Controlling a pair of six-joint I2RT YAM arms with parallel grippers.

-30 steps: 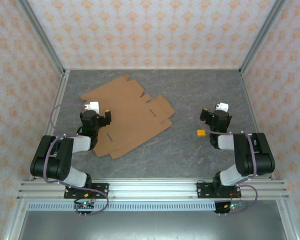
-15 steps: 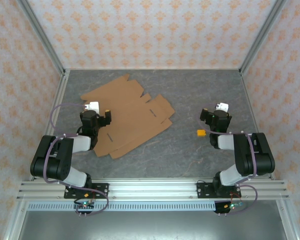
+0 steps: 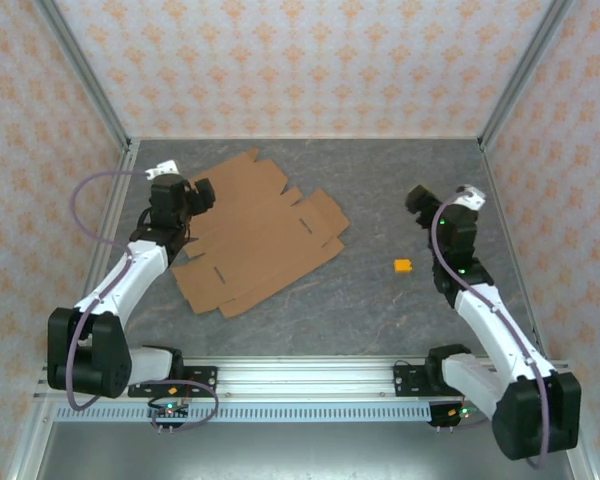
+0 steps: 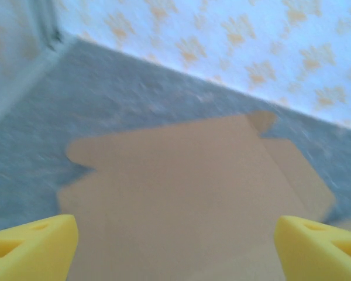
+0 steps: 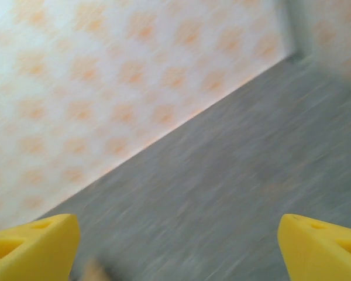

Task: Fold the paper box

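The paper box's nearest end flap needs to be folded, so my right gripper needs to pinch it next by its thin outer edge.
The paper box lies flat as an unfolded brown cardboard sheet with flaps and slots, left of the table's middle. My left gripper hangs over the sheet's far-left corner. In the left wrist view the cardboard spreads beneath the left gripper, whose yellow fingertips stand wide apart with nothing between them. My right gripper is raised on the right side, well apart from the sheet. In the blurred right wrist view the right gripper is open over bare grey table, fingertips far apart.
A tiny orange block sits on the grey table near the right arm. Patterned walls with metal posts close in the back and both sides. An aluminium rail runs along the near edge.
Both arms have unfolded from their tucked poses. The left gripper moved away to the sheet's far-left corner; the right gripper rose and swung toward the far right. The sheet and orange block stayed put.
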